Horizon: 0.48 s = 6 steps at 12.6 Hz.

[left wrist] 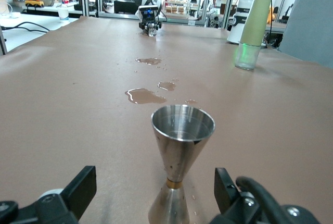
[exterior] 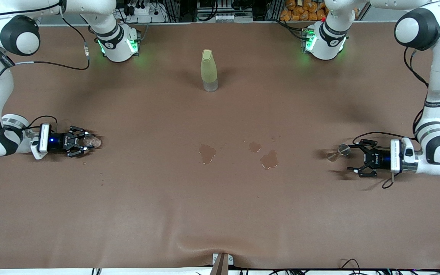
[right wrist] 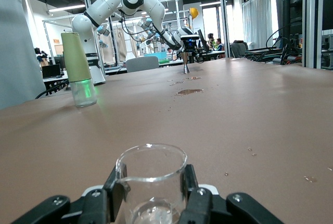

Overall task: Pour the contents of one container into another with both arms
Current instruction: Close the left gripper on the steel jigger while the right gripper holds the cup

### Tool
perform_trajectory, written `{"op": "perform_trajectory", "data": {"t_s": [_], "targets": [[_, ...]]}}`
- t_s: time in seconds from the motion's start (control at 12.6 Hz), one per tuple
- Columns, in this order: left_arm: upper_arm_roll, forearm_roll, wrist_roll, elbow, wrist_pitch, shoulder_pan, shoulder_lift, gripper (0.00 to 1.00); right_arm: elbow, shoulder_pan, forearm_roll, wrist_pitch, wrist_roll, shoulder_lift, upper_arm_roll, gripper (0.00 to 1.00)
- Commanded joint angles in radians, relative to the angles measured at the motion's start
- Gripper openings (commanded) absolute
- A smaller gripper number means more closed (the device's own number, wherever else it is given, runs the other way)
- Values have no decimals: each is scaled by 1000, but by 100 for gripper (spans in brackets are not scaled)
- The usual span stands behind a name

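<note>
I need to lower my left gripper about 3 cm and move it about 3 cm outward, toward the metal jigger's middle (exterior: pixel 337 153), before I close it. Its fingers stop short, with brown table cover showing between them, so they would miss if I closed now.
The tiny clear glass cup (exterior: pixel 92 142) is upright at the right arm's end of the table, with a little clear liquid in its bottom. My right gripper (exterior: pixel 84 143) is shut on the cup (right wrist: pixel 152 179), one finger (right wrist: pixel 115 188) on each side of it. The metal jigger (exterior: pixel 338 152) stands upright on the table at the left arm's end. My left gripper (exterior: pixel 353 159) is low at the table and open. Its fingers (left wrist: pixel 79 188) stand wide apart and stop just short of the jigger (left wrist: pixel 181 146) without touching it.
A tall yellow-green bottle (exterior: pixel 209 70) stands mid-table, nearer the robots' bases. Several small puddles (exterior: pixel 207 153) lie on the brown table cover (exterior: pixel 220 214) between the two grippers. Both arms' bases stand along the table's edge farthest from the front camera.
</note>
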Motion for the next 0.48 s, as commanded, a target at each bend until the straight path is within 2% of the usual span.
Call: {"op": "perform_trajectory", "data": {"t_s": [0.0, 0.4], "targets": [[-2, -30, 43, -2, 16, -6, 34, 100, 17, -8, 18, -13, -11, 12, 14, 31], [-5, -45, 43, -3, 20, -7, 46, 100, 19, 16, 25, -16, 14, -46, 71, 23]]}}
